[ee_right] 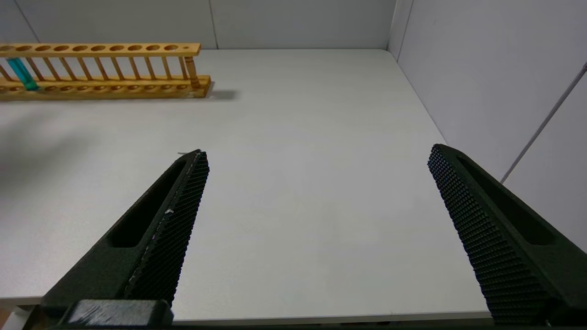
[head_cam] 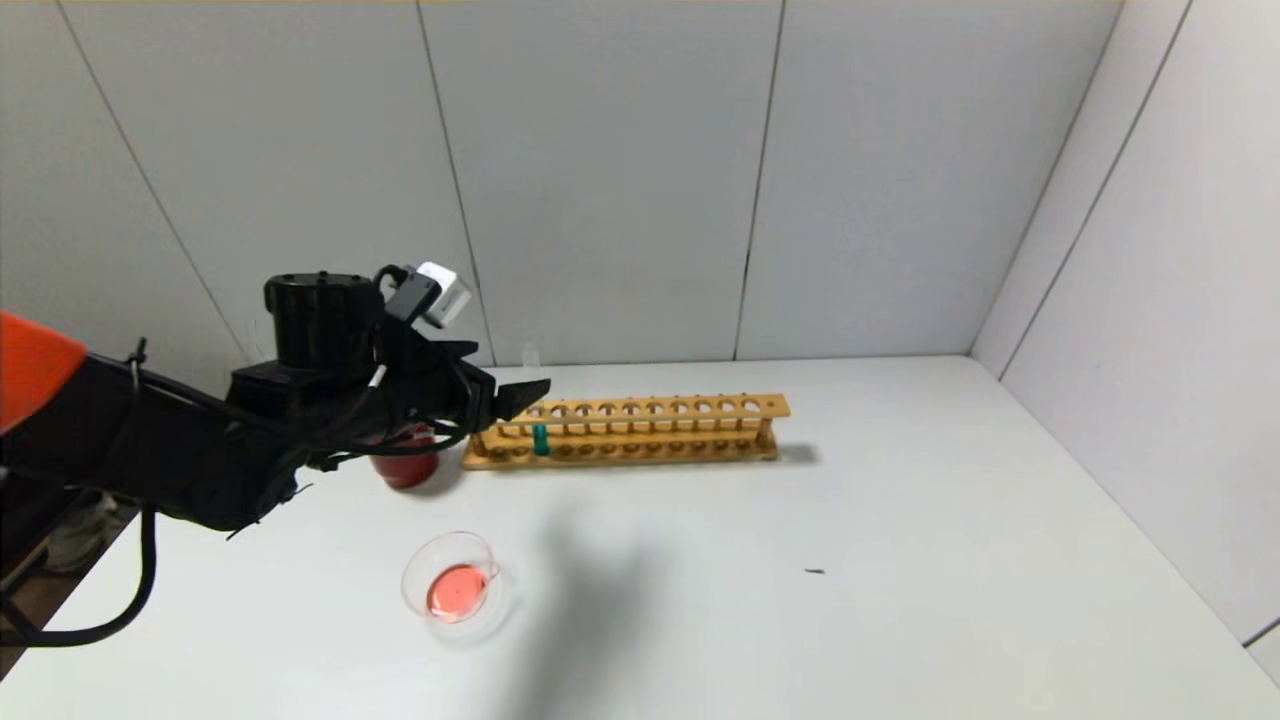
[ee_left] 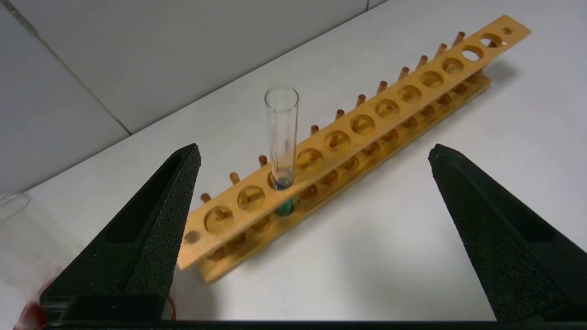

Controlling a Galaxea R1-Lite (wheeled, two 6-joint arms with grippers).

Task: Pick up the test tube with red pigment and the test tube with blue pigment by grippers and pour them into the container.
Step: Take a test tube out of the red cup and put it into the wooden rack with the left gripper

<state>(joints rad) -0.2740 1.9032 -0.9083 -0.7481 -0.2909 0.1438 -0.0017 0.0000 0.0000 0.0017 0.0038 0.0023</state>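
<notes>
The test tube with blue pigment has its clear upper end standing free above the rack bar. My left gripper will grip the test tube there next.
The test tube with blue pigment stands upright in the wooden rack, third hole from its left end; it also shows in the left wrist view and the right wrist view. My left gripper is open and empty, just left of and in front of that tube. The container, a clear glass dish, holds orange-red liquid and sits nearer me on the table. The test tube with red pigment is not in view. My right gripper is open and empty, well above the table's near right edge.
A dark red cup stands left of the rack, partly hidden behind my left gripper. The other holes of the rack are empty. White walls close the table at the back and right. A small dark speck lies mid-table.
</notes>
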